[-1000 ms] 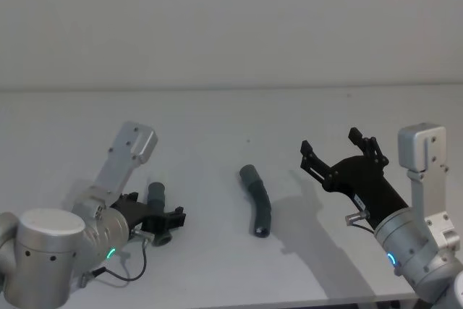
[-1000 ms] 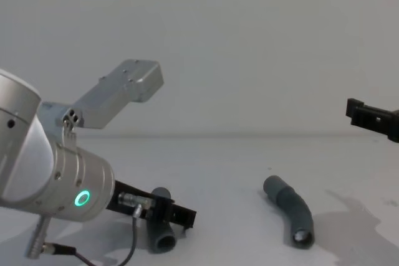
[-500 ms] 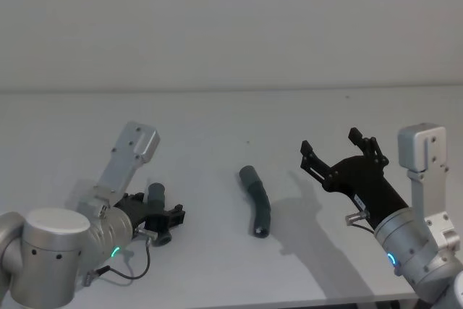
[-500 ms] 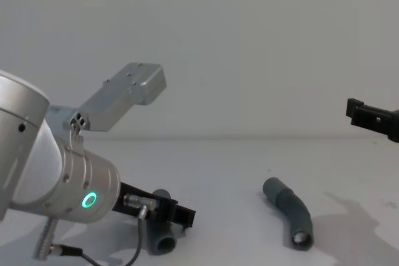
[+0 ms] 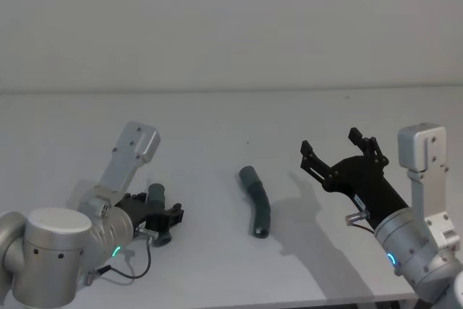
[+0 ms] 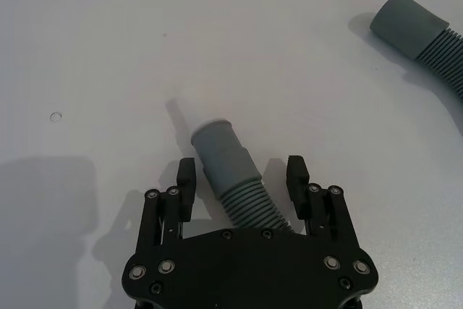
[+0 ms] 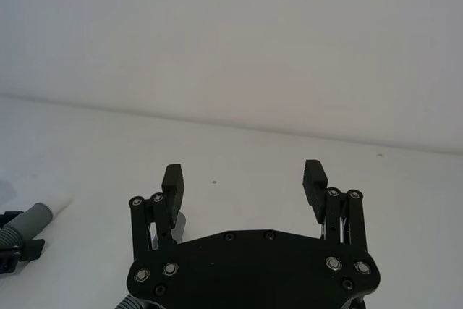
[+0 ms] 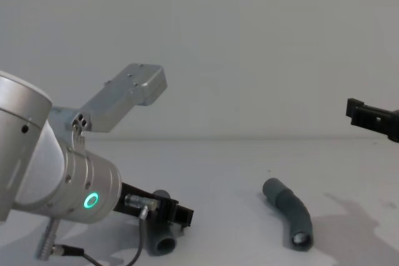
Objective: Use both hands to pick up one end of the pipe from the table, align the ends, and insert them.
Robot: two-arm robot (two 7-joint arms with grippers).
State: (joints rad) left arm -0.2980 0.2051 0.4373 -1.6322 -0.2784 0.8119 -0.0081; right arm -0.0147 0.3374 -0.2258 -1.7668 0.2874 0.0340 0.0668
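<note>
The pipe ends need to be lined up and put together. My left gripper should next grab the grey pipe piece by its smooth cuff [image 6: 217, 146] beside the ribs.
One dark grey ribbed pipe piece [image 5: 156, 195] lies at the left of the white table [image 5: 217, 117]. My left gripper [image 5: 165, 218] is down at the table and partly open, closing, its fingers [image 6: 296, 179] on either side of this piece's ribbed part [image 6: 242, 193], just behind the smooth cuff [image 6: 217, 146]. A gap shows on both sides. The other curved pipe piece [image 5: 257, 202] lies alone mid-table, one end's opening facing me [image 8: 300, 238]. My right gripper [image 5: 334, 145] hovers open to its right, above the table, with nothing in it [image 7: 243, 177].
A plain wall stands behind the table's far edge [image 5: 231, 90]. The near table edge [image 5: 289, 300] runs close below both arms. Bare table lies between the two pipe pieces and behind them.
My left gripper has settled slightly lower and closer around the left pipe piece. The right gripper and the middle pipe piece have not moved.
</note>
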